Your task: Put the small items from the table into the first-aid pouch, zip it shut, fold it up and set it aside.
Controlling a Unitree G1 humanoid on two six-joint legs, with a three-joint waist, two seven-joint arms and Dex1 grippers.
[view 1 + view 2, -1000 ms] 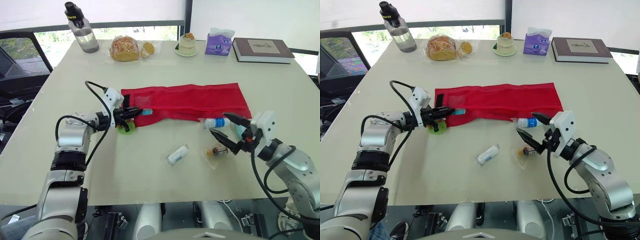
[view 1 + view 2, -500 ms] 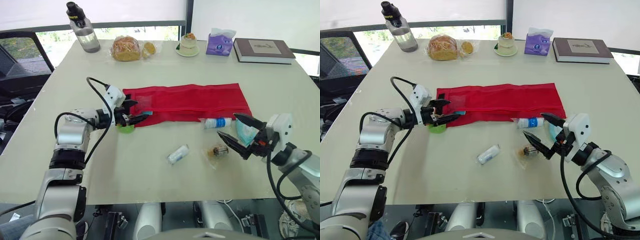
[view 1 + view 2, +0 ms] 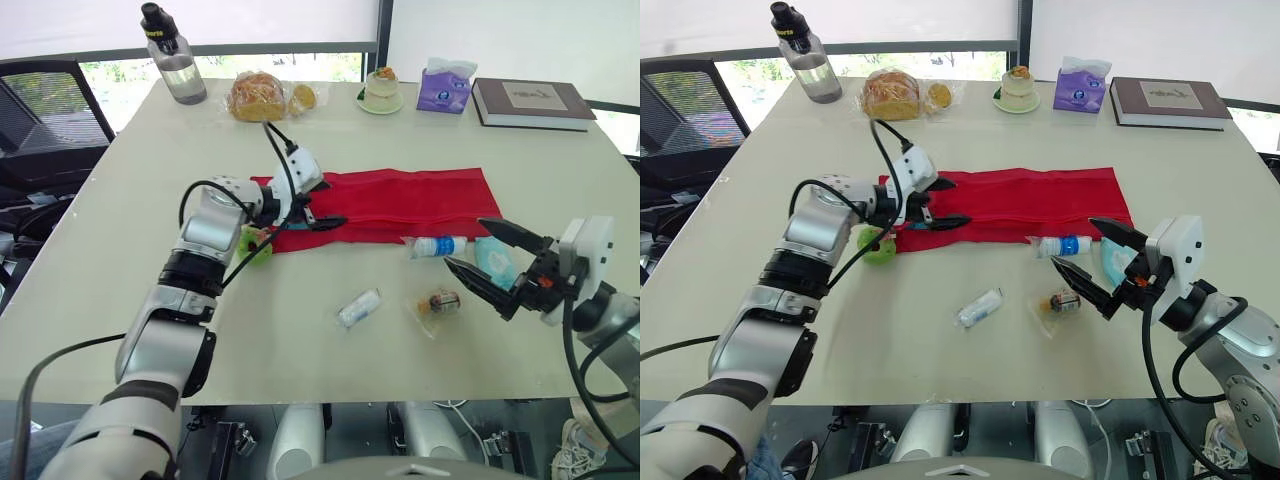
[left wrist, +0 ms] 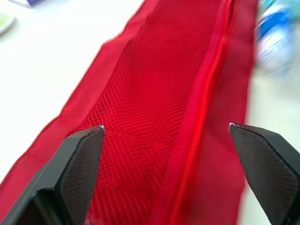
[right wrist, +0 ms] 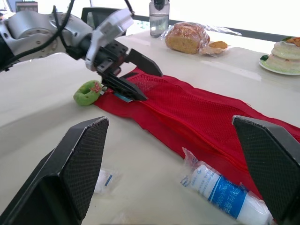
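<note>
I should next use my left gripper to pinch the mesh pocket by its zip edge, because that edge stands up while the mesh panel lies flat on the pouch.
The red mesh pouch [image 3: 400,203] lies flat across the middle of the table, its zipper line [image 4: 201,108] running along its length. My left gripper [image 3: 326,203] is open just above the pouch's left end, nothing between its fingers [image 4: 79,154]. A small light-blue packet [image 5: 123,97] lies at that end under the lower finger. A green item [image 3: 255,246] sits just off the pouch's left corner. In front of the pouch lie a white and blue roll [image 3: 435,245], a teal item [image 3: 493,262], a clear-wrapped piece [image 3: 440,301] and a white tube [image 3: 357,307]. My right gripper [image 3: 465,243] is open beside the roll, holding nothing.
Along the far edge stand a water bottle [image 3: 175,70], bagged bread [image 3: 258,97], a small cake on a plate [image 3: 380,92], a purple tissue box [image 3: 443,88] and a book [image 3: 530,102]. A black chair [image 3: 50,110] stands off the table's left side.
My left gripper opened at the pouch's left end and moved rightward over the pouch. My right gripper opened wider and drew back to the right, away from the loose items.
</note>
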